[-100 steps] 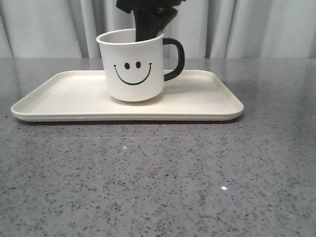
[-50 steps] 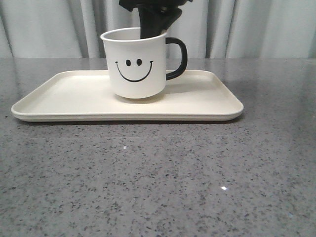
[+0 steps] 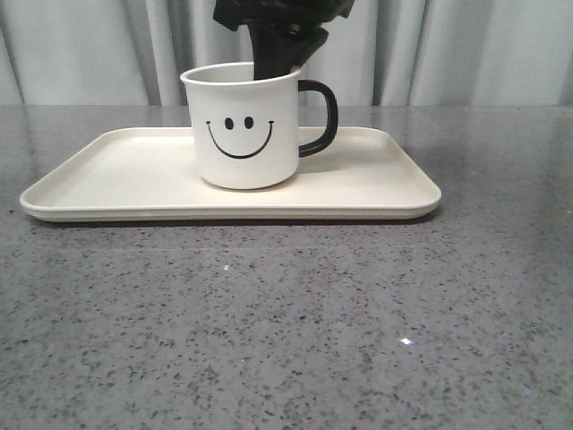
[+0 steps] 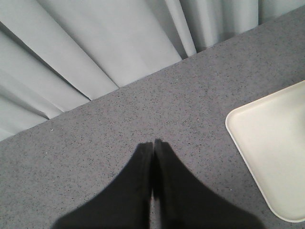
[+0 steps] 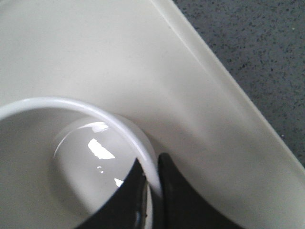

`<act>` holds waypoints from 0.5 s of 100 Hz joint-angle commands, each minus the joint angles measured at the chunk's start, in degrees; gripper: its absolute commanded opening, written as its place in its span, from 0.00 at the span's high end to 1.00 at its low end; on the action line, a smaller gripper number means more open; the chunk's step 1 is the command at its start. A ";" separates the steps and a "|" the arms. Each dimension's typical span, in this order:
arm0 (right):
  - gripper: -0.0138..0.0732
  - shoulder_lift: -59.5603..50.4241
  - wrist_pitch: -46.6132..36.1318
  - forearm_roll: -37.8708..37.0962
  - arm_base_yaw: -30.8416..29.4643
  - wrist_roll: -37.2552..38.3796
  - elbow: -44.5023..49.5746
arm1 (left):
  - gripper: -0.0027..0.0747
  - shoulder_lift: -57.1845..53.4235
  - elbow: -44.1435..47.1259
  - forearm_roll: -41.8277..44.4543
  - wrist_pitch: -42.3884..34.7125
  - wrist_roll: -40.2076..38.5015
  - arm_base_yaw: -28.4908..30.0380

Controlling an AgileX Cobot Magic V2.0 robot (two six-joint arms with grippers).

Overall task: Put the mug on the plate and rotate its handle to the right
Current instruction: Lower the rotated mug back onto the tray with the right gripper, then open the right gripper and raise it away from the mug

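The mug's lower edge rests on the cream plate near its middle, so the mug would stand upright. My right gripper is ready to release now.
The white mug (image 3: pixel 242 134) with the black smiley face stands upright on the cream plate (image 3: pixel 116 179), near its middle. Its black handle (image 3: pixel 320 116) points right. My right gripper (image 3: pixel 277 54) comes down from above and is shut on the mug's far rim, one finger inside and one outside. The right wrist view shows that grip (image 5: pixel 155 167) on the mug's rim (image 5: pixel 57 102) over the plate (image 5: pixel 119 57). My left gripper (image 4: pixel 153 142) is shut and empty above the grey table, beside a corner of the plate (image 4: pixel 276 143).
The grey speckled table (image 3: pixel 286 322) stretches in front of the plate. Pale curtains (image 3: pixel 466 45) hang behind the table's far edge.
The mug was tilted, then lifted a little to the right. Now it is lower and upright on the plate, with the right gripper still on its rim.
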 commanded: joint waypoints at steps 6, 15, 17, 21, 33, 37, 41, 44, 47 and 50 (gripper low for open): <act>0.92 -3.11 -0.98 0.55 -0.26 -0.18 -1.82 | 0.99 -0.87 -1.13 0.32 -1.27 -0.57 0.12; 0.91 -3.11 -0.75 0.55 -0.26 -0.18 -1.82 | 0.99 -0.87 -1.13 0.32 -1.27 -0.57 0.12; 0.91 -3.11 -0.75 0.55 -0.26 -0.18 -1.82 | 0.99 -0.87 -1.13 0.32 -1.27 -0.57 0.12; 0.90 -3.11 -0.75 0.55 -0.26 -0.18 -1.82 | 0.99 -0.87 -1.13 0.32 -1.27 -0.57 0.12; 0.81 -3.11 -0.64 0.55 -0.26 -0.18 -1.82 | 0.99 -0.87 -1.13 0.32 -1.27 -0.57 0.12; 0.76 -3.11 -0.58 0.55 -0.26 -0.18 -1.82 | 0.99 -0.87 -1.13 0.32 -1.27 -0.57 0.12; 0.72 -3.11 -0.46 0.55 -0.26 -0.18 -1.82 | 0.99 -0.87 -1.13 0.32 -1.27 -0.57 0.12; 0.70 -3.11 -0.44 0.55 -0.26 -0.18 -1.82 | 0.99 -0.87 -1.13 0.32 -1.27 -0.57 0.12; 0.68 -3.11 -0.33 0.55 -0.26 -0.18 -1.82 | 0.99 -0.87 -1.13 0.32 -1.27 -0.57 0.12; 0.66 -3.11 -0.33 0.55 -0.26 -0.18 -1.82 | 0.99 -0.87 -1.13 0.32 -1.27 -0.57 0.12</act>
